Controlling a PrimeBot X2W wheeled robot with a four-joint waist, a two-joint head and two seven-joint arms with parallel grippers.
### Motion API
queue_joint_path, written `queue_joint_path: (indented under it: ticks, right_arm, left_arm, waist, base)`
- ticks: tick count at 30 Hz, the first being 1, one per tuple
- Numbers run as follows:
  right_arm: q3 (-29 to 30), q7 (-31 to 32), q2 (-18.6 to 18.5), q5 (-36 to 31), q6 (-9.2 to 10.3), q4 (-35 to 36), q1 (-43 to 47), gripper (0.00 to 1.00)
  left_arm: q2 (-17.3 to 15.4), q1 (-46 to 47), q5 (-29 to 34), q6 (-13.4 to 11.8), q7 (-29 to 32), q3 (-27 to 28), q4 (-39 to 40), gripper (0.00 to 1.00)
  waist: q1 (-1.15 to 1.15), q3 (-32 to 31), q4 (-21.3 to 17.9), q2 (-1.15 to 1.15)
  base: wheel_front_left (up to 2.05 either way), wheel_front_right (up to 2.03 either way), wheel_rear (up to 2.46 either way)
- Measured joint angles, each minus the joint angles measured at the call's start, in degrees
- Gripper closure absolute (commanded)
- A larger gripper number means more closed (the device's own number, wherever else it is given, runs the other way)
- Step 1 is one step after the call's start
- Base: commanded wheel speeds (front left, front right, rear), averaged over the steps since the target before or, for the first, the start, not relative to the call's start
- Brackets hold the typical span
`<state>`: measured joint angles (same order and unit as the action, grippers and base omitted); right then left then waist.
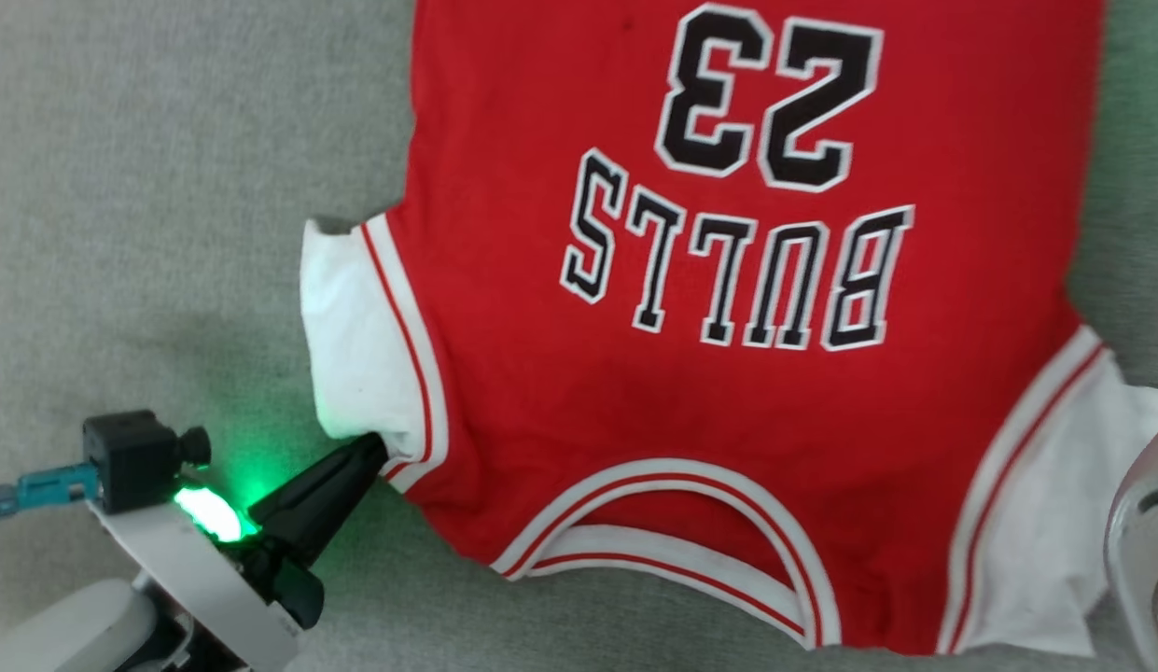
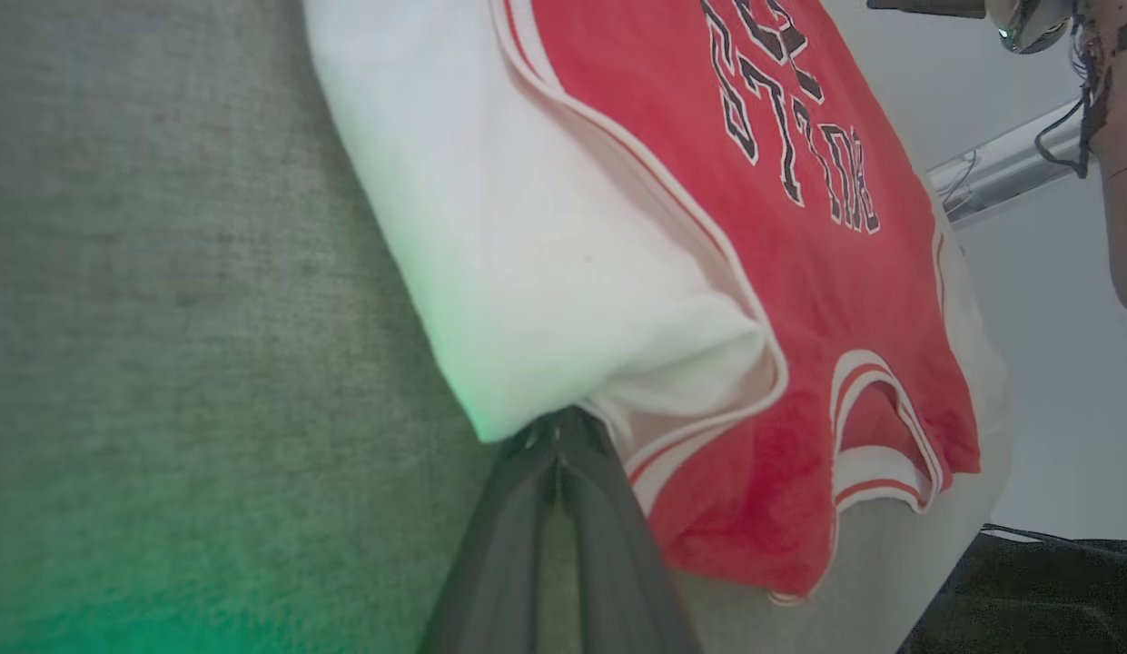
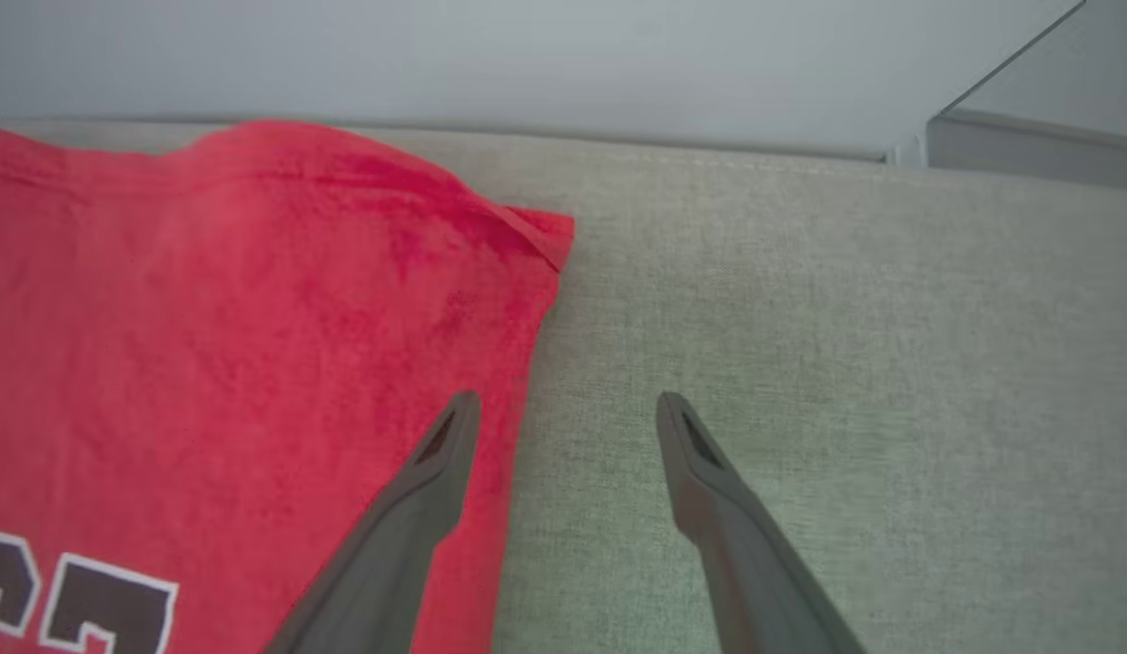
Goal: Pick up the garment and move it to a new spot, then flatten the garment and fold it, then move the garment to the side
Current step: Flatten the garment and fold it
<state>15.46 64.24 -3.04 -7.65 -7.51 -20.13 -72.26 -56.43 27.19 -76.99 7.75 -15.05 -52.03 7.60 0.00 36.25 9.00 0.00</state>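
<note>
I should pinch the garment by its hem corner [image 3: 550, 236] with my right gripper next. The corner turns up in a fold while the garment's red cloth [image 3: 287, 360] lies flat on the surface.
The garment [image 1: 728, 401], a red jersey with white sleeves and black lettering, lies spread on a grey fabric surface [image 1: 149, 187], its collar toward me. My left gripper [image 1: 371, 448] is at the lower left, its fingers shut on the lower corner of the white left sleeve [image 1: 355, 336]. The left wrist view shows the same pinch: my left gripper [image 2: 558, 425] is closed where the sleeve [image 2: 545, 254] bunches. My right gripper [image 3: 568, 404] is open over the garment's [image 3: 209, 363] side edge, one finger above red cloth and the other above bare grey surface.
A pale part of my right arm [image 1: 1143, 532] sits at the head view's right edge beside the right sleeve [image 1: 1045, 523]. The grey surface [image 3: 845, 318] ends at a far edge below a pale wall [image 3: 527, 54]. A green light glows on my left wrist [image 1: 210, 513].
</note>
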Motion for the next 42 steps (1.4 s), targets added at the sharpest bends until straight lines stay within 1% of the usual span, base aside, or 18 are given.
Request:
queue_joint_path:
  ticks: [3, 7, 10, 12, 13, 14, 15, 21, 25, 28, 31, 34, 35, 38, 40, 42]
  right_arm:
    - [3.22, 0.16, 0.07, -3.65, 0.0, -3.56, -2.59, 0.0]
    - [6.09, -2.48, 0.08, -4.98, 0.0, -7.33, -5.17, 0.0]
    - [6.68, -3.52, -0.31, -4.44, 0.01, -10.01, -7.26, 0.0]
    - [6.06, -3.48, -0.51, -4.87, 0.05, -11.49, -8.28, 0.01]
    - [5.57, -3.46, -0.64, -4.9, 0.05, -12.15, -8.77, 0.57]
    - [5.37, -3.6, -0.71, -4.6, 0.07, -12.63, -9.3, 0.89]
    - [5.36, -4.15, -0.7, -4.02, 0.07, -13.07, -9.54, 1.0]
    - [4.33, -6.51, -0.03, -3.09, 0.04, -15.73, -10.14, 1.0]
    - [0.66, -3.9, -0.01, -1.27, 0.04, -15.79, -8.99, 1.0]
    - [-3.18, -1.46, 0.02, 1.0, 0.04, -12.72, -5.76, 1.0]
    - [-7.26, 1.24, -0.64, 4.53, 0.03, -6.65, -0.23, 1.0]
    - [-10.47, 5.16, -3.34, 10.79, 0.03, 2.37, 8.08, 1.0]
    - [-10.94, 6.75, -4.36, 13.14, 0.03, 5.98, 11.51, 1.0]
    - [-11.4, 13.01, -5.92, 19.16, 0.03, 17.6, 23.41, 1.0]
    - [-11.32, 16.6, -6.3, 21.95, 0.03, 25.41, 31.77, 1.0]
    - [-10.59, 18.58, -6.0, 23.64, 0.03, 32.86, 39.2, 1.0]
  left_arm:
    - [0.3, 1.42, 0.02, 0.15, -0.13, -0.88, 0.6, 1.0]
    - [0.69, 2.9, 0.0, 0.36, -0.36, -1.67, 1.2, 1.0]
    - [0.88, 3.08, -0.29, 0.52, -0.4, -1.23, 1.69, 1.0]
    - [0.75, 3.08, -0.29, 0.52, -0.45, -1.03, 2.21, 1.0]
    - [0.65, 3.02, -0.44, 0.52, -0.45, -0.83, 2.4, 1.0]
    - [0.55, 2.93, -0.64, 0.53, -0.45, -0.66, 2.57, 1.0]
    - [0.43, 2.85, -0.67, 0.53, -0.45, -0.52, 2.64, 1.0]
    - [0.83, 1.65, -0.66, 0.51, -0.32, 1.98, 2.52, 1.0]
    - [1.89, -0.42, -0.65, 0.38, -0.11, 5.28, 1.55, 1.0]
    - [2.63, -2.1, -0.46, 0.18, -0.1, 8.37, 0.43, 1.0]
    - [2.8, -4.07, 0.29, -0.15, -0.1, 11.07, -0.85, 1.0]
    - [2.87, -6.44, 0.9, -0.19, -0.08, 12.6, -1.48, 1.0]
    - [2.91, -6.88, 0.97, -0.19, -0.09, 12.93, -1.63, 1.0]
    - [2.8, -7.5, 1.36, -0.2, -0.09, 13.21, -1.56, 1.0]
    - [2.57, -7.55, 1.31, -0.2, -0.09, 13.4, -1.58, 1.0]
    - [2.2, -7.55, 1.14, -0.2, -0.09, 13.51, -1.66, 1.0]
  waist:
    - [0.0, 1.77, 1.32, 0.0]
    - [0.0, 3.79, 2.89, 0.0]
    - [0.0, 5.02, 3.64, 0.0]
    - [0.0, 5.64, 3.86, 0.0]
    - [0.0, 5.84, 3.85, 0.0]
    - [0.0, 5.96, 3.71, 0.0]
    - [0.0, 6.05, 3.56, 0.0]
    - [0.0, 5.38, 2.64, 0.0]
    - [0.0, 3.75, 1.82, 0.0]
    - [0.0, 2.03, 1.07, 0.0]
    - [0.0, -0.1, 0.29, 0.0]
    - [0.0, -2.49, -0.51, 0.0]
    - [0.0, -3.33, -0.78, 0.0]
    - [0.0, -5.75, -1.55, 0.0]
    - [0.0, -7.19, -2.1, 0.0]
    - [0.0, -8.43, -2.77, 0.0]
  base:
    - [0.0, 0.0, 0.0]
    - [0.0, 0.0, 0.0]
    - [0.0, 0.0, 0.0]
    - [0.0, 0.0, 0.0]
    - [0.0, 0.0, 0.0]
    - [0.0, 0.0, 0.0]
    - [0.0, 0.0, 0.0]
    - [0.0, 0.0, 0.0]
    - [0.0, 0.0, 0.0]
    - [0.0, 0.0, 0.0]
    - [0.0, 0.0, 0.0]
    - [0.0, 0.0, 0.0]
    - [0.0, 0.0, 0.0]
    - [0.0, 0.0, 0.0]
    - [0.0, 0.0, 0.0]
    - [0.0, 0.0, 0.0]
